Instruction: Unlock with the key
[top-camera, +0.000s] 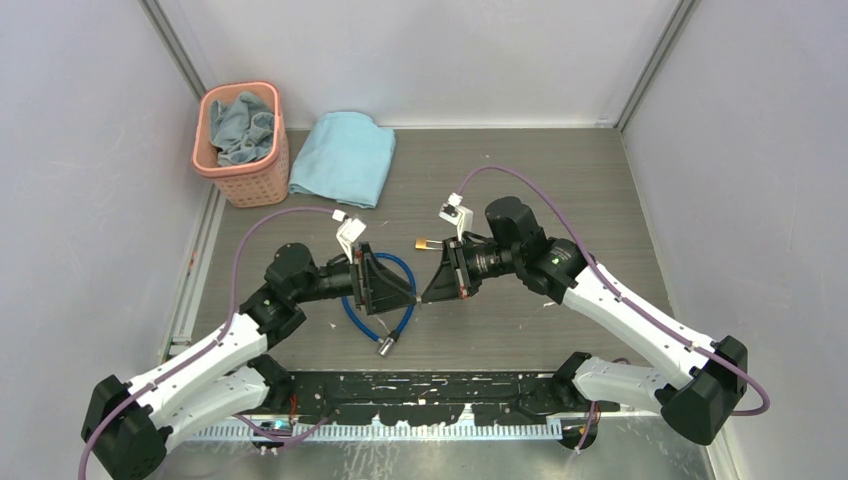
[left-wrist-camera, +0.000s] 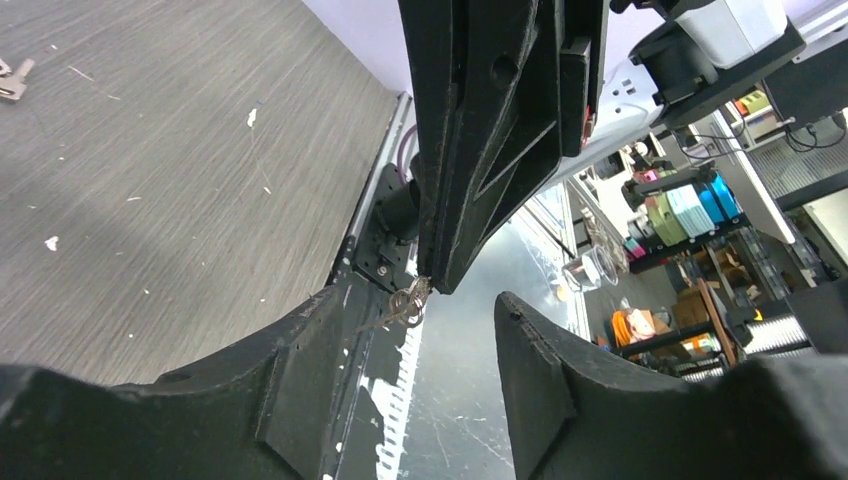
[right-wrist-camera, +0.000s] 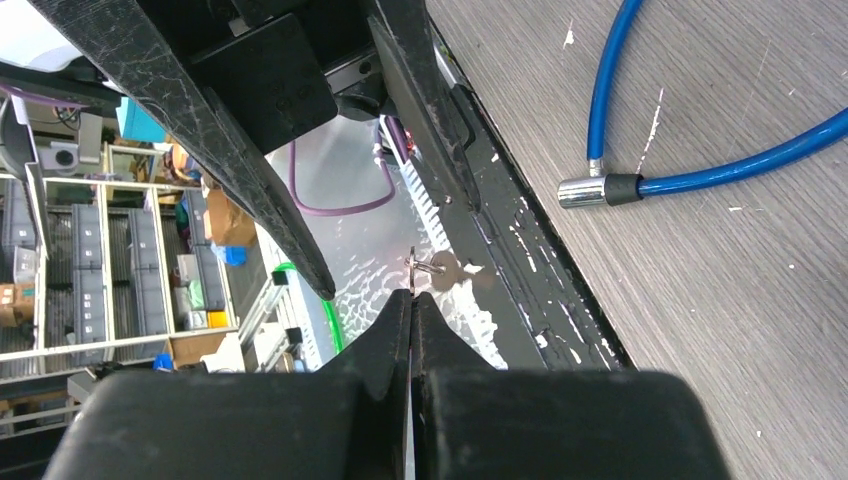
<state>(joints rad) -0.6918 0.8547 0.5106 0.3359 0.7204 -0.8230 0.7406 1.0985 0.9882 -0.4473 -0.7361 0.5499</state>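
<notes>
My left gripper should close, as the key's ring is midway between its fingers. Closing now would hold the key.
My right gripper (top-camera: 424, 296) is shut, and the tiny silvery key (right-wrist-camera: 424, 267) on its ring sticks out of the closed tips (right-wrist-camera: 411, 296). In the left wrist view the key (left-wrist-camera: 404, 306) hangs from the right gripper's tip, between my left fingers. My left gripper (left-wrist-camera: 418, 300) is open and empty, tip to tip with the right one (top-camera: 410, 292) above the table. A small brass padlock (top-camera: 425, 243) lies on the table just behind the grippers. The blue cable (top-camera: 400, 275) loops under the left gripper, its silver end (top-camera: 387, 346) towards the front; it also shows in the right wrist view (right-wrist-camera: 600, 188).
A pink basket (top-camera: 240, 145) with a cloth stands at the back left. A light blue folded towel (top-camera: 345, 157) lies next to it. A black perforated rail (top-camera: 430, 388) runs along the table's near edge. White walls close in the sides.
</notes>
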